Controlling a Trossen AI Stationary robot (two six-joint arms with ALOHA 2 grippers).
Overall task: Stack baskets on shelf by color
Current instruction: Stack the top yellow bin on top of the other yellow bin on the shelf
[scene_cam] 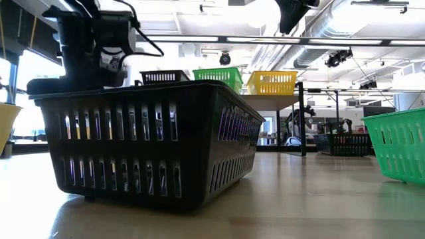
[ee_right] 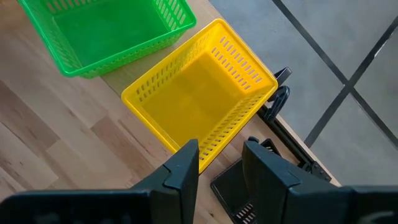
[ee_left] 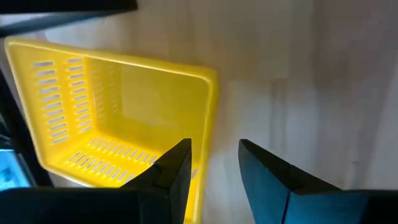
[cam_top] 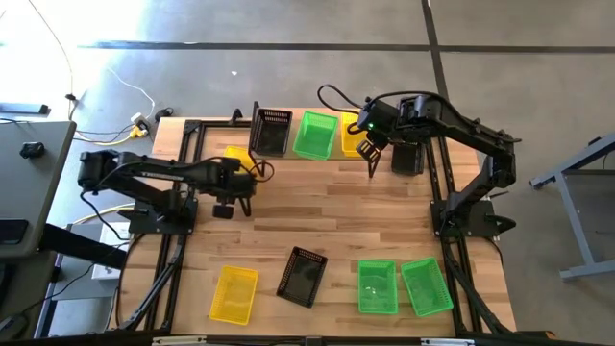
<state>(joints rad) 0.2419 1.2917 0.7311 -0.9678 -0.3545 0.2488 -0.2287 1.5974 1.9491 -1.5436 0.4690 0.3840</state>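
Observation:
The yellow basket on the tabletop should be stacked with the shelf's yellow basket, so my left gripper will grab it by its rim (ee_left: 209,118) next.
The shelf (cam_top: 300,154) stands at the table's far edge with a black basket (cam_top: 271,132), a green basket (cam_top: 315,135) and a yellow basket (cam_top: 350,135) side by side on its top. Another yellow basket (ee_left: 118,118) rests on the table by the shelf's left end. My left gripper (ee_left: 214,165) is open above it, one finger over its inside and one outside its rim (ee_left: 208,112), touching nothing. My right gripper (ee_right: 221,162) hovers open over the shelf's yellow basket (ee_right: 199,99), at its wall nearest the shelf's right end.
Along the table's near edge lie a yellow basket (cam_top: 233,294), a black basket (cam_top: 302,277) and two green baskets (cam_top: 377,285) (cam_top: 427,285). A dark basket (cam_top: 406,157) sits right of the shelf. Bare wood lies mid-table (cam_top: 317,211).

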